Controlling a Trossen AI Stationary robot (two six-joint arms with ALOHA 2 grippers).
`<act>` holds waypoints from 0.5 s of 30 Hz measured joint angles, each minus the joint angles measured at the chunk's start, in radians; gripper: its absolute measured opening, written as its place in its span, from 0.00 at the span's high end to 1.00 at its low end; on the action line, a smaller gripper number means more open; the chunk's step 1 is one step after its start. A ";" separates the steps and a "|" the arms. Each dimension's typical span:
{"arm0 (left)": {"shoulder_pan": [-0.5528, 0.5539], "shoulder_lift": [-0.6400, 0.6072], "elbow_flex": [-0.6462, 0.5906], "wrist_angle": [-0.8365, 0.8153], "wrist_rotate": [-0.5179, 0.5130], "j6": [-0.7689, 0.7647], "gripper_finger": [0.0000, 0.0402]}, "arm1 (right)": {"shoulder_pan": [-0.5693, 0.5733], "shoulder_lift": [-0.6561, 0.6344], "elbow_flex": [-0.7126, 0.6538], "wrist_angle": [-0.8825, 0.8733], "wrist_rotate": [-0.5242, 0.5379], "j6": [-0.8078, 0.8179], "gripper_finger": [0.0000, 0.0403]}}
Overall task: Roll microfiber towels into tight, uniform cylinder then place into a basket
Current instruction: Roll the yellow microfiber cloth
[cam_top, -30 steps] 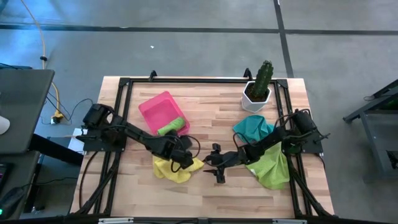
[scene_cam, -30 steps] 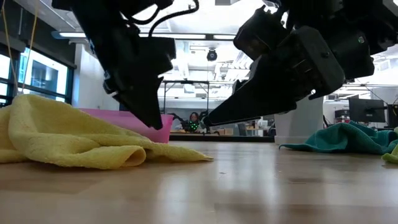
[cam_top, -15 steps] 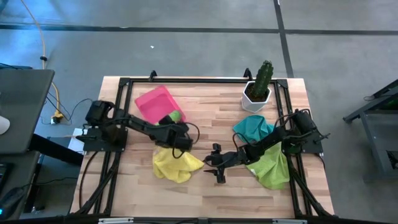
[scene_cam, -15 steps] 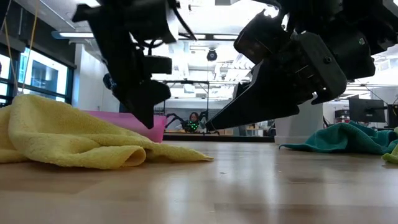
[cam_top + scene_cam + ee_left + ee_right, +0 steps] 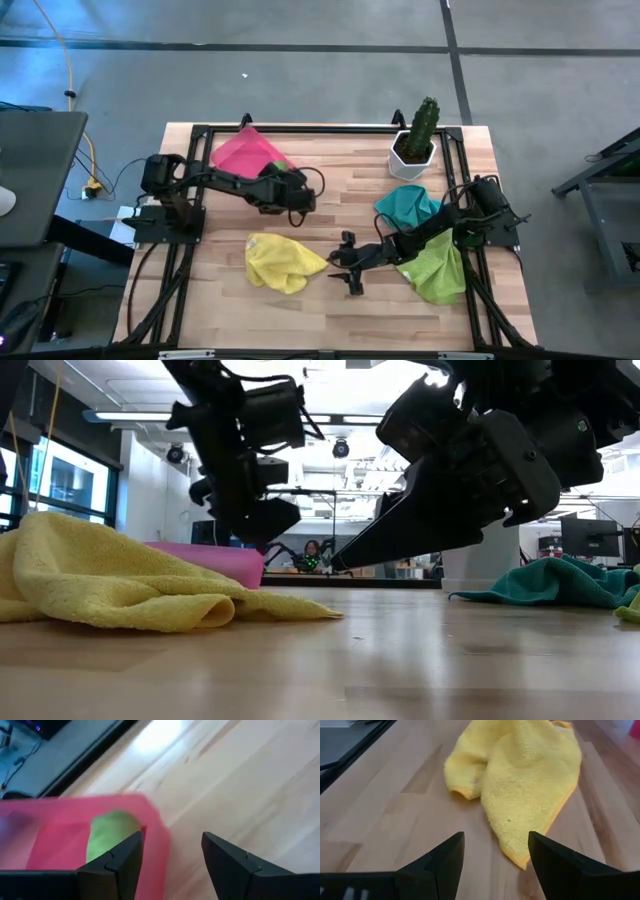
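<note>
The yellow towel [image 5: 530,775] needs to be rolled up, so the robot's right gripper should grip its pointed corner [image 5: 521,860].
The pink basket [image 5: 243,152] lies at the table's far left with a rolled lime green towel [image 5: 111,836] inside. My left gripper [image 5: 172,850] is open at the basket's corner nearest the table's middle [image 5: 293,193]. A crumpled yellow towel [image 5: 283,262] lies flat on the table near the middle. Just to its right, my right gripper [image 5: 345,266] hovers open and points at it [image 5: 495,851]. A teal towel [image 5: 405,205] and a bigger lime green towel [image 5: 436,270] lie bunched at the right, under my right arm. My left gripper straddles the basket's corner wall [image 5: 159,832] with open jaws. One finger [image 5: 125,862] is inside the basket by the green roll, and the other [image 5: 230,867] is outside over bare wood. The inner finger stands right at the wall's inner side. The basket rests on the table.
A white pot with a green cactus [image 5: 415,140] stands at the far right. A black frame [image 5: 200,135] runs around the tabletop's edge. Bare wood lies between the basket and the pot, and along the near edge.
My left gripper has swung from above the yellow towel toward the table's far edge, staying open. The basket has slid toward the far left corner and turned about, with the green roll still inside. My right arm has kept still.
</note>
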 joint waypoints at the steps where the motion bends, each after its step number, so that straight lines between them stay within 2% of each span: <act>1: -0.003 0.000 0.010 0.011 0.002 0.011 0.52 | 0.001 0.000 0.000 0.000 -0.011 -0.010 0.47; 9: -0.135 0.000 0.153 -0.089 0.091 0.049 0.52 | 0.007 0.000 0.000 0.001 -0.019 -0.182 0.47; 15: -0.317 0.000 0.286 -0.269 0.154 -0.074 0.52 | 0.005 0.014 0.000 0.010 0.021 -0.268 0.47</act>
